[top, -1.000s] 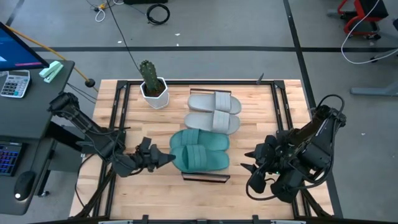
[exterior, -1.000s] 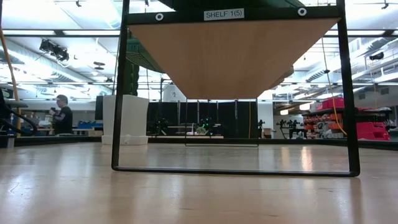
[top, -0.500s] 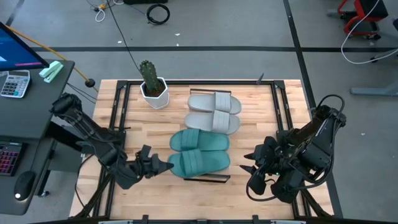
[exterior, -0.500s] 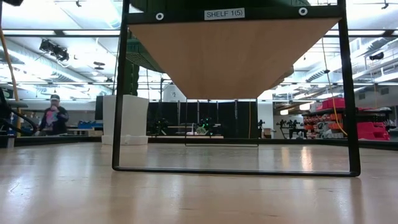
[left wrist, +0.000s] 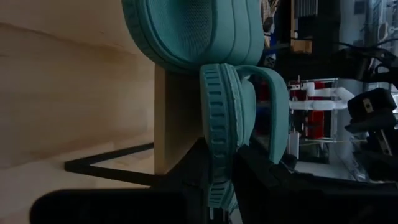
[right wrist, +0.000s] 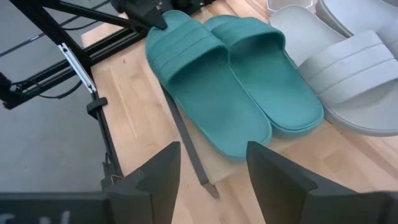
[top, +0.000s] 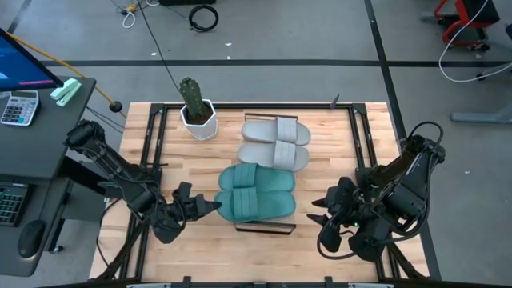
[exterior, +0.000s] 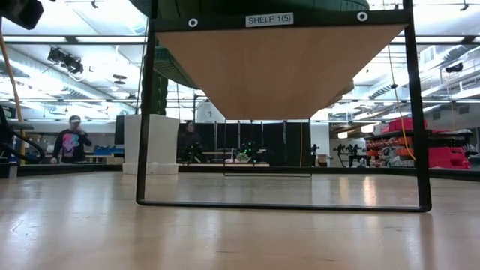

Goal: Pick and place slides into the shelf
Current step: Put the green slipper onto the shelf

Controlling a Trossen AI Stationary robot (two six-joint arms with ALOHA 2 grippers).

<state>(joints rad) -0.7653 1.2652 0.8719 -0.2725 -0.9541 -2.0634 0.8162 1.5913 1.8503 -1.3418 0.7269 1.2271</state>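
My left gripper should stay closed on the nearer teal slide and lower it about 1 cm first, until its sole (left wrist: 216, 121) rests flat. It's too early to let go, because a dark gap separates the slide's sole from the shelf board (left wrist: 161, 127).
Two light grey slides (top: 276, 144) lie side by side on the far part of the shelf, and two teal slides (top: 258, 192) are at its near part. Of the shelf, the dark near and far frame edges (top: 264, 229) show from above; the low view shows its underside (exterior: 270, 67). My left gripper (top: 214, 206) is shut on the nearer teal slide (right wrist: 205, 93) at that slide's left end. My right gripper (top: 320, 210) hovers open to the right of the shelf's near end, its fingers (right wrist: 211, 180) apart and holding nothing. My left gripper (left wrist: 221, 152) pinches the sole's edge (left wrist: 217, 124) at the nearer teal slide's left end, the end closer to the strap, between its two fingers. It comes in roughly level from the table's left side, along the slide. The slide is lifted a little off the shelf, with a dark gap under its sole.
A cactus in a white pot (top: 198, 116) stands on the table's far left. Dark metal rails (top: 148, 160) run along the table's left and right sides. A desk with a keyboard (top: 16, 108) is left of the table. A person (exterior: 71, 139) stands in the room behind.
My left gripper has stayed shut on the nearer teal slide and moved down a little. The slide's left end now reaches a little farther toward the table's left. My right arm has kept still.
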